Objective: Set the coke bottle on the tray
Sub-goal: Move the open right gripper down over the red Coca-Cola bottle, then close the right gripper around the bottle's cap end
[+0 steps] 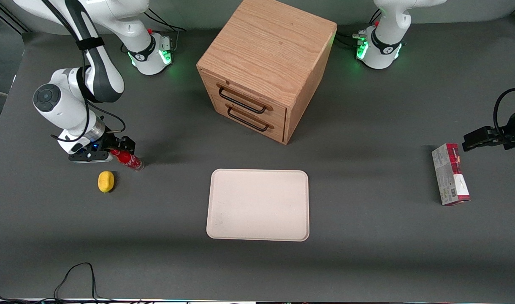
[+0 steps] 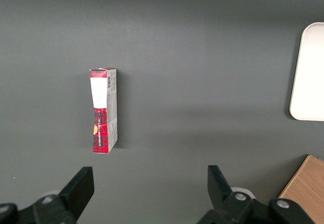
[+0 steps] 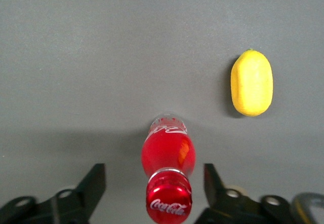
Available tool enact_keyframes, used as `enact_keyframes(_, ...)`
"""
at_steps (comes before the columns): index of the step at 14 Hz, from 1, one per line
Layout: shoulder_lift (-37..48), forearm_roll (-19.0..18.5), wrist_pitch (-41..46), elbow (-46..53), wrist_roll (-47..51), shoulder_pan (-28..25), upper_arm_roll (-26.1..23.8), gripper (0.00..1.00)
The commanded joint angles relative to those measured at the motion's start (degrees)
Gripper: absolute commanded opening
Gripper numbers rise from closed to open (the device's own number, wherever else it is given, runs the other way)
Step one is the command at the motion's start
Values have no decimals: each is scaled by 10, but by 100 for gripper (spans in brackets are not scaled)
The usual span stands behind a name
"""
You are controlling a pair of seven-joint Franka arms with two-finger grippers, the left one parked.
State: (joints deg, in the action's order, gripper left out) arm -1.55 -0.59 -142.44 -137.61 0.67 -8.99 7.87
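The right gripper picks up the small red coke bottle by its red cap (image 3: 169, 197) next, as the bottle belongs on the cream-white tray.
The coke bottle (image 1: 129, 160) is small and red, with a red cap and a clear base resting on the dark table toward the working arm's end. In the right wrist view the coke bottle (image 3: 167, 155) shows cap-first. My right gripper (image 1: 116, 153) is at the bottle's cap end. Its fingers stand open on either side of the cap with a gap on each side, as the right wrist view of the gripper (image 3: 153, 169) shows. The cream-white tray (image 1: 257, 204) lies flat at the table's middle, well apart from the bottle. An edge of the tray (image 2: 309, 72) shows in the left wrist view.
A yellow lemon (image 1: 106, 181) (image 3: 251, 83) lies beside the bottle, nearer the front camera. A wooden two-drawer cabinet (image 1: 266, 67) stands farther back than the tray. A red-and-grey carton (image 1: 450, 174) (image 2: 103, 110) lies toward the parked arm's end.
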Motion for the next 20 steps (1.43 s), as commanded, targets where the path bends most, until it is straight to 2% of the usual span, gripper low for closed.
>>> enact_keyframes(1,11,16,2,-1,-20,6,3,0)
enact_keyframes(5,11,17,27,31,-17,8,5,0)
enact_keyframes(9,4,27,236,213,0,8,-1,0)
enact_keyframes(12,-34,36,402,411,50,8,-13,0)
enact_keyframes(17,-167,24,553,701,200,-6,-114,0)
enact_keyframes(20,-279,-46,553,818,304,-37,-198,0)
